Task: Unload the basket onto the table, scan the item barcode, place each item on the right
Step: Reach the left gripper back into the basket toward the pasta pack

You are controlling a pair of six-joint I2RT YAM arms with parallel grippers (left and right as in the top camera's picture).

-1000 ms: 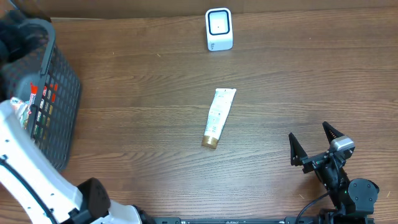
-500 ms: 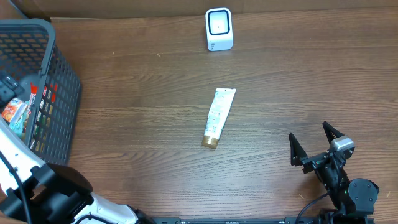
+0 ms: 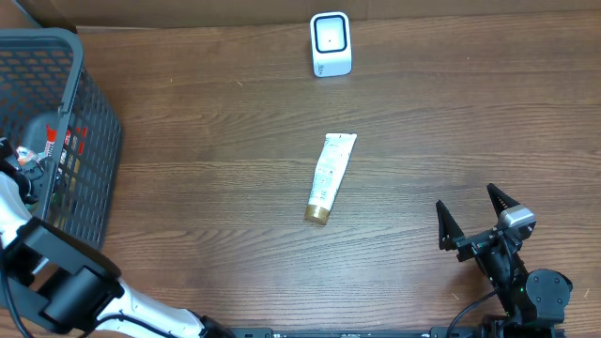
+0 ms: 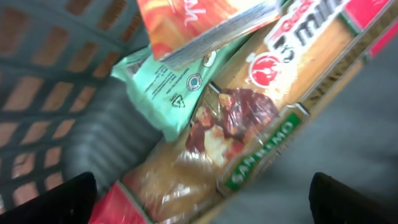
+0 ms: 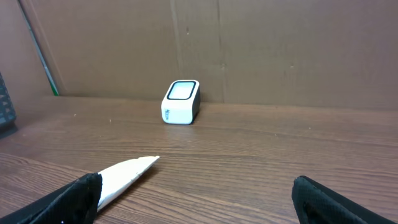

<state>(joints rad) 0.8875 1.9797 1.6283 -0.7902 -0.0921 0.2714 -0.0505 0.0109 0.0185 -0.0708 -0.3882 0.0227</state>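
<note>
The San Remo pasta pack (image 4: 249, 124) is still in the basket and needs to go onto the table, so I should next grab it with my left gripper across its long sides, at the middle of its body.
A white tube with a gold cap (image 3: 329, 176) lies flat mid-table; its flat tail (image 5: 127, 174) shows in the right wrist view. The white barcode scanner (image 3: 331, 44) stands at the table's far edge, also seen as the scanner (image 5: 181, 102) ahead of the right wrist. My left gripper (image 4: 205, 199) hangs open inside the black basket (image 3: 94, 131), above a San Remo pasta pack (image 4: 249, 124), a mint-green pouch (image 4: 168, 87) and an orange pack (image 4: 199, 25); nothing is between its fingers. My right gripper (image 3: 467, 202) stands open and empty at the near right, away from the tube.
The basket's mesh wall (image 4: 37, 93) rises close on the left of the left gripper. A cardboard wall (image 5: 249, 43) backs the table behind the scanner. Brown wooden tabletop (image 3: 207, 207) lies between the basket and the tube.
My left gripper has travelled from the basket's far corner toward its near side, lower among the packs, and opened a little wider. The right arm, tube and scanner have not moved.
</note>
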